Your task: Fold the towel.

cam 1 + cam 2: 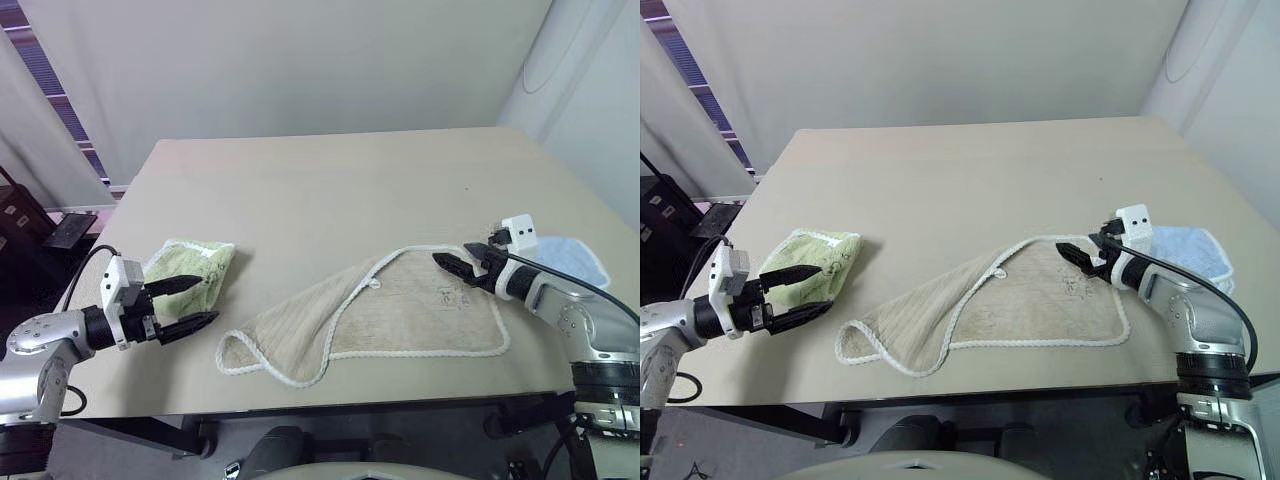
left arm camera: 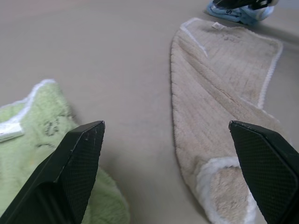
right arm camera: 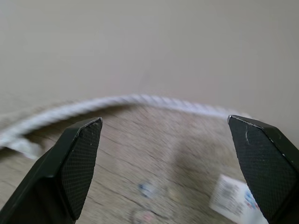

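Observation:
My right gripper needs to grab the towel next by the corded edge at its open end [image 1: 462,249], since the towel's middle [image 1: 410,315] lies flat on the tabletop.
The towel [image 1: 400,310] is beige terry with white corded edging and lies partly folded near the table's front edge, one flap turned over at its left end and a small white loop [image 1: 375,284] on top. My right gripper [image 1: 452,267] is open and hovers over the towel's right part, close above the cloth. In the right wrist view the corded edge [image 3: 140,100] curves between the fingertips [image 3: 79,154]. My left gripper [image 1: 196,304] is open, left of the towel and apart from it, beside the green cloth. The left wrist view shows the towel [image 2: 219,93] ahead between the fingers [image 2: 79,163].
A folded green towel [image 1: 188,266] lies at the front left, just behind my left gripper. A folded light blue towel [image 1: 1190,250] sits at the right, behind my right arm. The beige table [image 1: 330,190] stretches back towards a pale wall.

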`<state>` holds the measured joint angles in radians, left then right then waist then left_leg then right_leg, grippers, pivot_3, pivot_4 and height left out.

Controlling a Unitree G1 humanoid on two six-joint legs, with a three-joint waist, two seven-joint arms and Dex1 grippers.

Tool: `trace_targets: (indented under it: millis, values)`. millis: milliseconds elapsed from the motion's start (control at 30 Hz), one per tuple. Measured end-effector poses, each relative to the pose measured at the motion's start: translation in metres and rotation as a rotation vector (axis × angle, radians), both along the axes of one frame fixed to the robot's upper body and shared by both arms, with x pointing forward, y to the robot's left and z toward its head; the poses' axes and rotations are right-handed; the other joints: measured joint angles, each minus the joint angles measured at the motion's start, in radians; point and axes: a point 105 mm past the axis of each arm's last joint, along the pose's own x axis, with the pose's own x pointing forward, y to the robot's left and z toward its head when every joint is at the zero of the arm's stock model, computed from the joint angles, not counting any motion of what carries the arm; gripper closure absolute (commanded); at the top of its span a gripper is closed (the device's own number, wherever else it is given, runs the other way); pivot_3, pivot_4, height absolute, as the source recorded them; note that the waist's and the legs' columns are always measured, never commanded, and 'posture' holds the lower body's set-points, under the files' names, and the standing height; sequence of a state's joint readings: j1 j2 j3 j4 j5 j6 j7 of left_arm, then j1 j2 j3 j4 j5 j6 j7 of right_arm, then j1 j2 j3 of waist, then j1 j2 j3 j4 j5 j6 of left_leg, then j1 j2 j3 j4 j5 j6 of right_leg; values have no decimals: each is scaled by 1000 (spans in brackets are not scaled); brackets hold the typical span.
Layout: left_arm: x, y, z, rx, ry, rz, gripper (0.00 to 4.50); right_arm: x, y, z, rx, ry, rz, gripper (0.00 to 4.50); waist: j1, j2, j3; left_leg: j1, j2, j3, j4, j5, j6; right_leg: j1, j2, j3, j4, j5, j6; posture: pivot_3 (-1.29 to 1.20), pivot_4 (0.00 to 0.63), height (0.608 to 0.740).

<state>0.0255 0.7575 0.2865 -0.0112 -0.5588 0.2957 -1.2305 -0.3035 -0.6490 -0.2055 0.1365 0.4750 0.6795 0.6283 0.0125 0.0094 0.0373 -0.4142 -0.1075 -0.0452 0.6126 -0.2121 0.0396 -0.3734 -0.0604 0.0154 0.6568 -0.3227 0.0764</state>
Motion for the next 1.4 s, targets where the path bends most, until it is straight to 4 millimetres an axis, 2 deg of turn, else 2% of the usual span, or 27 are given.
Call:
trace_targets:
  millis: [133, 233, 367, 600, 700, 833, 1033, 1200, 1400]
  values:
    - [-3, -10, 5, -22, -24, -24, 16, 4, -4, 0, -3, -6, -9, 0, -2, 0, 0, 1, 0, 1, 0, 0, 0, 1, 0, 0, 0, 0, 0, 0, 0, 740]
    - [-5, -17, 7, -43, -28, -44, 16, 6, -13, -8, -9, 16, -47, 0, -1, 0, 0, 2, 0, 1, 0, 0, 0, 1, 0, 1, 1, 0, 0, 0, 0, 740]
    - [-5, -26, 1, -65, -12, -74, 16, 19, -33, -16, -48, 42, -149, 0, -2, 0, 0, 4, 0, 2, 0, 0, 0, 1, 0, 2, 3, 0, 0, 0, 0, 740]
    - [5, -42, -5, -79, -28, -123, 16, 37, -51, -34, -117, 105, -224, 0, -6, 0, 0, 5, 0, 4, 1, 0, 0, 1, 0, 3, 5, 0, 0, 0, 0, 740]
    - [6, -46, -5, -82, -30, -134, 16, 45, -48, -39, -155, 113, -205, 0, -12, 0, 0, 5, 0, 4, 1, 0, -1, 1, 0, 4, 6, 0, 0, 0, 0, 740]
    - [5, -47, -6, -82, -41, -138, 16, 57, -33, -43, -168, 120, -155, 0, -31, 0, 0, 6, 0, 4, 1, 1, -1, 1, 0, 4, 7, 1, 1, 0, 0, 740]
    - [3, -49, -12, -93, -36, -126, 16, 61, -12, -45, -223, 125, -12, 0, -32, 0, 0, 7, 0, 4, 1, 1, -1, 1, 1, 4, 8, 1, 0, 0, 0, 740]
    - [1, -48, -14, -87, -33, -124, 16, 62, -6, -43, -265, 154, 44, 0, -32, 0, 0, 7, 0, 4, 1, 1, -1, 1, 1, 4, 8, 0, 0, 0, 0, 740]
    - [2, -47, -15, -76, -44, -121, 0, 64, -7, -42, -315, 170, 42, 1912, -30, 0, -1, 8, 0, 4, 1, 1, -2, 2, 1, 5, 8, 0, -1, 0, 0, 740]
